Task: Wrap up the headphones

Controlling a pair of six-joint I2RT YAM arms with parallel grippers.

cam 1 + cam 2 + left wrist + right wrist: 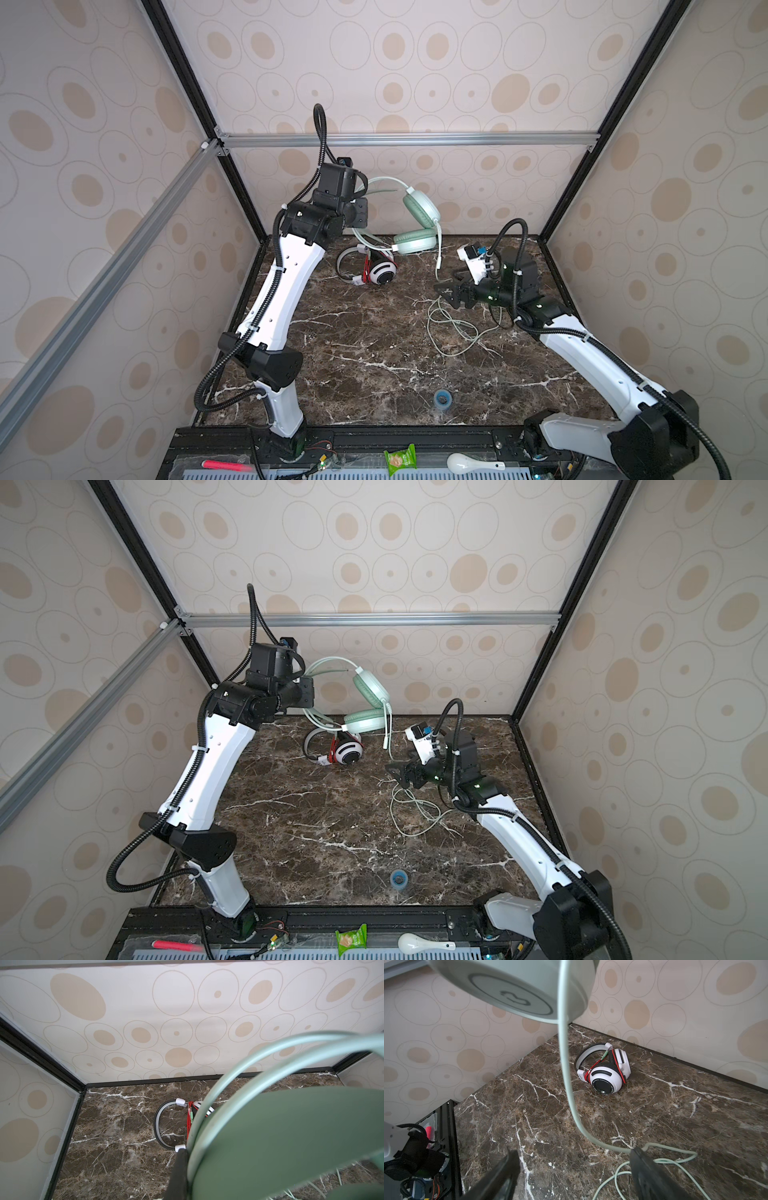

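I will next use my right gripper to grab the hanging part of the pale cord, above the loops, to wrap the cord around the mint green headphones [420, 208] [520, 994].
My left gripper [360, 212] [306, 692] is shut on the headband of the mint green headphones [420, 208] [370, 686] and holds them in the air near the back wall. In the left wrist view the green band [270, 1136] fills the space beside one black finger [178, 1172]. Their pale cord [451, 332] [566, 1068] hangs down and loops on the marble. My right gripper [446, 293] [573, 1152] is open low over that cord, which touches one fingertip [636, 1152]. The white headphones [380, 272] [606, 1076] lie on the table with a red cord around them.
A small blue tape roll [442, 399] [399, 879] sits near the table's front edge. On the front rail lie a green snack packet [400, 459], a white spoon [473, 462] and a pink pen [224, 464]. Patterned walls close in three sides.
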